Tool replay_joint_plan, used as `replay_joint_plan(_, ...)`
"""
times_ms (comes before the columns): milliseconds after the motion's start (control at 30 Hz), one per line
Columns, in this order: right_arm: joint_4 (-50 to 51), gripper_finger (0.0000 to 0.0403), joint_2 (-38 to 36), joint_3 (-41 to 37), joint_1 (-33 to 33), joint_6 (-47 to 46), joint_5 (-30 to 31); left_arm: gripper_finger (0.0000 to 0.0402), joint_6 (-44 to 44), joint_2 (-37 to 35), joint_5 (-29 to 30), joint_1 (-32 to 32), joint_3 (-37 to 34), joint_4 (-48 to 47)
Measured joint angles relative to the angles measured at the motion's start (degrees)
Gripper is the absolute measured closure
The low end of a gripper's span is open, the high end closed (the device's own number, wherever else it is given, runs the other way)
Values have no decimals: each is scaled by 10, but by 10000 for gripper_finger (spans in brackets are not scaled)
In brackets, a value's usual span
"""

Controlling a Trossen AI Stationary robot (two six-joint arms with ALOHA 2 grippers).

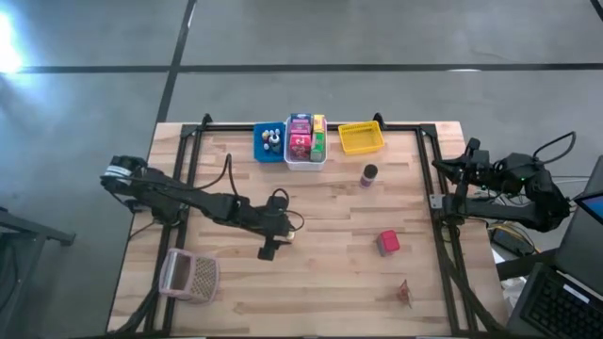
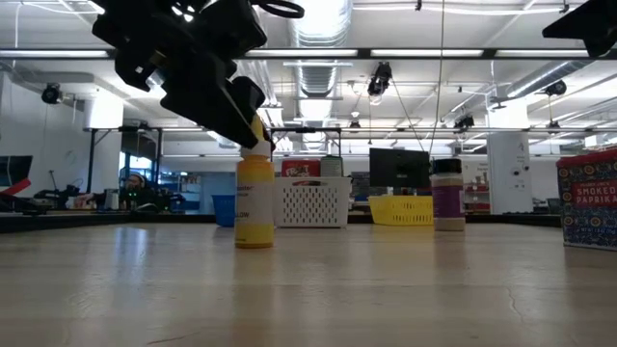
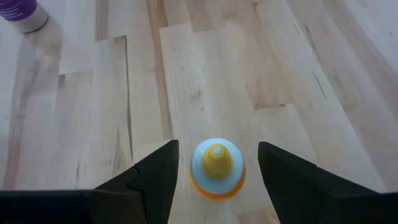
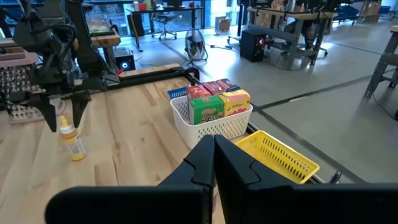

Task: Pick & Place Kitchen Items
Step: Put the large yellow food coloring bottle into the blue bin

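My left gripper grips the large yellow bottle by its end with the cap (image 1: 289, 235) next, to place the bottle in the blue bin (image 1: 268, 142).
A large yellow bottle (image 3: 216, 168) with a pointed yellow cap stands upright on its base on the wooden table (image 1: 320, 282), near the middle (image 1: 288, 235). My left gripper (image 3: 217, 155) hangs over it, pointing down and open. One finger stands on each side of the cap, with a gap showing on both sides. In the low view the bottle (image 2: 254, 204) stands under the gripper (image 2: 243, 114). My right gripper (image 4: 214, 152) is shut and waits at the table's right edge (image 1: 469, 169).
Blue (image 1: 270, 141), white (image 1: 304, 158) and yellow (image 1: 361, 139) bins line the far edge, the white one holding boxes. A purple-labelled jar (image 1: 368, 175), a red box (image 1: 387, 242) and a small reddish item (image 1: 405, 294) lie to the right. A pinkish mesh basket (image 1: 188, 275) sits near left.
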State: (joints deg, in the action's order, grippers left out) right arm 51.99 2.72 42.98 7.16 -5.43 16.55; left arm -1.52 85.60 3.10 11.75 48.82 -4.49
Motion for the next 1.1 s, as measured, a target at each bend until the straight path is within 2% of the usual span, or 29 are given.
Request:
replay_joint_plan(167, 0, 394, 0, 0, 0, 0, 0, 185, 4, 1, 0, 0, 0, 0)
replay_joint_plan(667, 0, 394, 0, 0, 0, -1, 0, 261, 23, 1, 11, -1, -3, -1)
replay_joint_plan(833, 0, 394, 0, 0, 0, -1, 0, 274, 25, -6, 13, -1, -3, -12)
replay_joint_plan(933, 0, 394, 0, 0, 0, -1, 0, 271, 24, -21, 19, -1, 5, -45)
replay_joint_plan(1100, 0, 394, 0, 0, 0, -1, 0, 271, 25, -68, 69, -3, 16, -110)
